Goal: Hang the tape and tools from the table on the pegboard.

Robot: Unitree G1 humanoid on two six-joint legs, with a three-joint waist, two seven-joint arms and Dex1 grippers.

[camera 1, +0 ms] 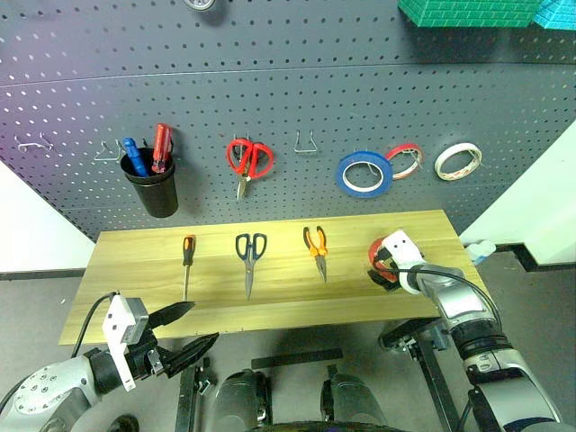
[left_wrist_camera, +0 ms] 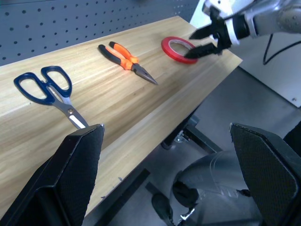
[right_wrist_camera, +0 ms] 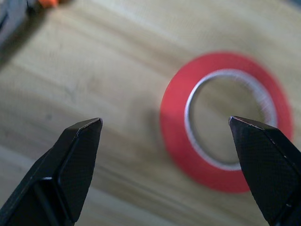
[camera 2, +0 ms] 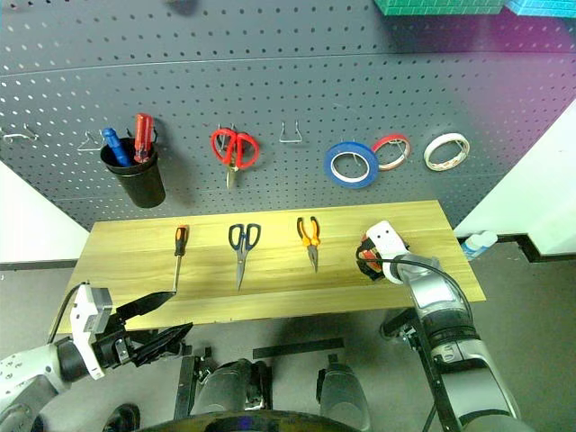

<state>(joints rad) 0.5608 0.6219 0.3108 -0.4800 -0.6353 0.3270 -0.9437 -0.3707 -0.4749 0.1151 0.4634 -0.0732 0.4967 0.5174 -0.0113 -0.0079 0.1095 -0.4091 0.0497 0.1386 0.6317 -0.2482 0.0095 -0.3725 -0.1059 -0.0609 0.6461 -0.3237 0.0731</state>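
Note:
My fingers are still above the tape, so my right gripper needs to move down to the red tape [right_wrist_camera: 175,123] before it closes on the tape.
The red tape [right_wrist_camera: 175,123] lies flat near the right end of the light wood table [camera 1: 135,270]. My right gripper [camera 1: 385,270] hovers just above it, tilted down and open, its tips [right_wrist_camera: 84,141] spread across the roll's near edge. Left of the tape on the table lie the orange-handled pliers [camera 1: 316,247], the blue-handled scissors [camera 1: 250,256] and the slim screwdriver [camera 1: 187,261]. In front of the table's left front edge, my left gripper [camera 1: 205,322] is open and holds nothing. The dark grey pegboard [camera 1: 315,90] rises behind the table.
On the pegboard hang a black cup [camera 1: 155,191] holding red and blue screwdrivers, red scissors [camera 1: 249,160], a blue roll [camera 1: 364,174], a red-edged roll [camera 1: 404,157] and a cream roll [camera 1: 457,161]. Bare hooks [camera 1: 306,144] stand between them. Green boxes [camera 1: 468,11] sit above.

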